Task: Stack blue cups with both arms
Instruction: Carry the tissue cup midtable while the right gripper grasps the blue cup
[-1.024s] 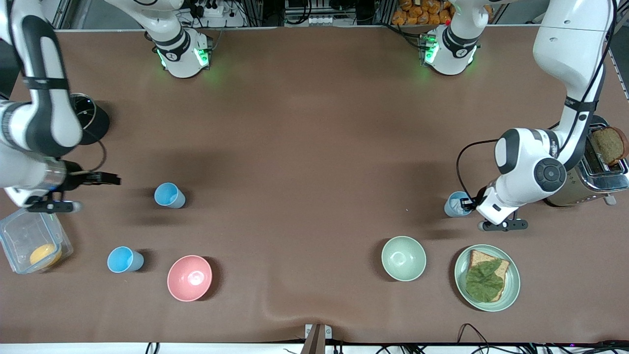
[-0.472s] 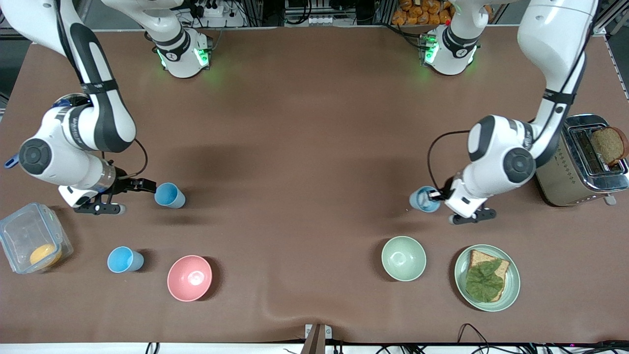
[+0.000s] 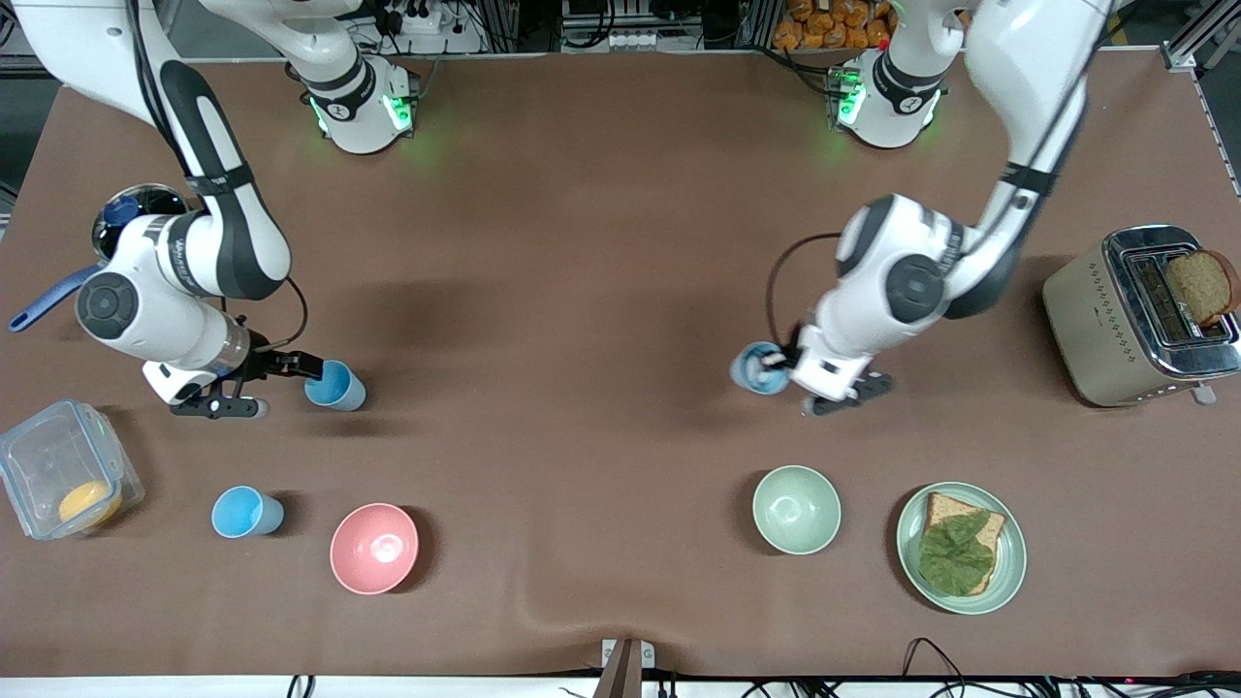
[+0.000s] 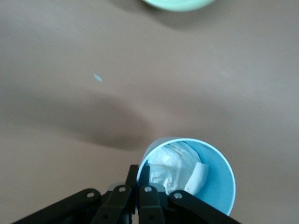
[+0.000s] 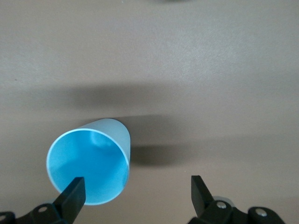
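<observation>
I need to stack the second blue cup with the other one, so next I need to grab the second blue cup's open rim (image 3: 315, 380) (image 5: 88, 129) with my right gripper.
My left gripper (image 3: 781, 366) is shut on the rim of a blue cup (image 3: 758, 368) with crumpled white paper inside, held over the table's middle. In the left wrist view the fingers (image 4: 148, 173) pinch that cup's wall (image 4: 217, 179). My right gripper (image 3: 299, 366) is open beside a second blue cup (image 3: 335, 385) standing toward the right arm's end. In the right wrist view the gripper (image 5: 136, 189) has one fingertip (image 5: 74, 192) at this cup's mouth (image 5: 88, 168) and the other apart from it. A third blue cup (image 3: 246, 511) stands nearer the front camera.
A pink bowl (image 3: 374, 548) stands beside the third cup. A pale green bowl (image 3: 796, 509), a plate (image 3: 911, 572) with bread and lettuce and a toaster (image 3: 1115, 320) are toward the left arm's end. A clear box (image 3: 58, 475) and a pot (image 3: 145, 202) are near the right arm.
The left arm has carried its cup toward the table's middle. The right arm has swung in and brought its open gripper up to the second cup.
</observation>
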You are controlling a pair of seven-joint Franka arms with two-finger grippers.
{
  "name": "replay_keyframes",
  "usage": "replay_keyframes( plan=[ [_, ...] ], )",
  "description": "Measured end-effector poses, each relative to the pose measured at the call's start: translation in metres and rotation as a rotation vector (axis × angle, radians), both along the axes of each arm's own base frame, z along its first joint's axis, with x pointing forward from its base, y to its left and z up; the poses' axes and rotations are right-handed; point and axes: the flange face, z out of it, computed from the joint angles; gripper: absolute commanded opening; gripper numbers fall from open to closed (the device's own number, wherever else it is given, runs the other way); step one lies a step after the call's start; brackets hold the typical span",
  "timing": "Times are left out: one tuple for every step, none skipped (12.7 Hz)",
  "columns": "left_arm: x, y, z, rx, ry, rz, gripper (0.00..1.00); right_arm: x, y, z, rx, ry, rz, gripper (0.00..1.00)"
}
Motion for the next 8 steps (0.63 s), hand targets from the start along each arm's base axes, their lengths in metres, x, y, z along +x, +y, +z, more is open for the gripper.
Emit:
replay_keyframes(
  plan=[
    [-0.011, -0.029, 0.007, -0.004, -0.005, -0.002, 0.00, -0.002, 0.001, -0.008, -0.002, -0.011, 0.002, 1.00],
    [-0.023, -0.057, 0.012, -0.007, -0.006, 0.008, 0.00, -0.003, 0.004, -0.018, -0.003, -0.024, 0.007, 1.00],
    [-0.033, -0.082, 0.016, -0.012, -0.003, 0.028, 0.00, -0.005, 0.008, -0.027, -0.005, -0.037, 0.013, 0.82],
    [-0.043, -0.104, 0.015, -0.015, 0.005, 0.044, 0.00, -0.007, 0.011, -0.036, -0.007, -0.046, 0.018, 0.50],
    [-0.049, -0.121, 0.011, -0.019, 0.015, 0.049, 0.00, -0.008, 0.013, -0.042, -0.008, -0.047, 0.021, 0.27],
    [-0.054, -0.135, 0.004, -0.021, 0.027, 0.047, 0.00, -0.009, 0.013, -0.046, -0.009, -0.046, 0.022, 0.12],
    [-0.058, -0.146, -0.007, -0.022, 0.034, 0.044, 0.00, -0.009, 0.014, -0.046, -0.009, -0.045, 0.022, 0.08],
    [-0.060, -0.153, -0.019, -0.019, 0.038, 0.046, 0.00, -0.009, 0.014, -0.046, -0.009, -0.046, 0.023, 0.03]
  ],
)
